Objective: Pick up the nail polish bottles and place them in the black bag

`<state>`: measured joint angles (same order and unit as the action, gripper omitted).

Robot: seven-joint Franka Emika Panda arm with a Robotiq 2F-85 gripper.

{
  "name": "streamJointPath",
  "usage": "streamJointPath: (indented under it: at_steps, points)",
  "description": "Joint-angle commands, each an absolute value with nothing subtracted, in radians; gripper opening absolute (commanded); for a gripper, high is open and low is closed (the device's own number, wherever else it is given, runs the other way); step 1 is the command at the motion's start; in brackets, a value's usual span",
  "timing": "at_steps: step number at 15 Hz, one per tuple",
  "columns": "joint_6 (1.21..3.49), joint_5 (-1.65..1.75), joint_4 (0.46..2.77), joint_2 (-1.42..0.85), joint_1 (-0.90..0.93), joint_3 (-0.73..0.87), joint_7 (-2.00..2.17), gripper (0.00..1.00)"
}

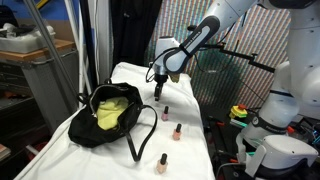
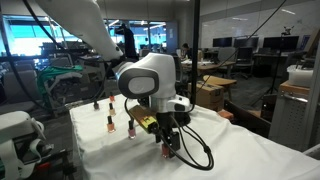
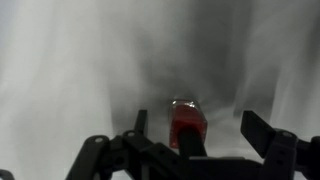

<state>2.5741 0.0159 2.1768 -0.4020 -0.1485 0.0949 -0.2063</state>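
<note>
Both fingertips are on either side of the dark cap (image 3: 191,145), at its depth, so it is time for my gripper to close on the red bottle now.
The black bag (image 1: 108,117) lies open on the white table, its yellow-green inside showing and its straps looping toward the front. Three nail polish bottles (image 1: 166,109) (image 1: 177,131) (image 1: 161,162) stand in a row beside it; they also show in an exterior view (image 2: 131,127) (image 2: 110,123) (image 2: 97,104). My gripper (image 1: 158,90) (image 2: 168,146) points down at the table past the bag. In the wrist view a red bottle (image 3: 186,122) with a dark cap stands between the spread fingers of my gripper (image 3: 198,125), closer to the left finger. The gripper is open.
The table is covered by a white cloth (image 1: 120,160) with edges near on both sides. A black cable (image 2: 195,155) hangs in a loop from the gripper, above the cloth. A grey bin (image 1: 45,70) stands beside the table, and the white base of my arm stands on the opposite side.
</note>
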Motion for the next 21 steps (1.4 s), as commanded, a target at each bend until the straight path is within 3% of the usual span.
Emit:
streamJointPath:
  at_steps: [1,9,21]
  points:
    - [2.557,0.041,2.15,-0.421,-0.153,0.096,-0.209,0.67]
    - [2.548,0.1,2.16,-0.398,-0.13,0.113,-0.177,0.15]
    - [2.548,0.346,2.25,-0.202,0.003,0.147,0.079,0.15]
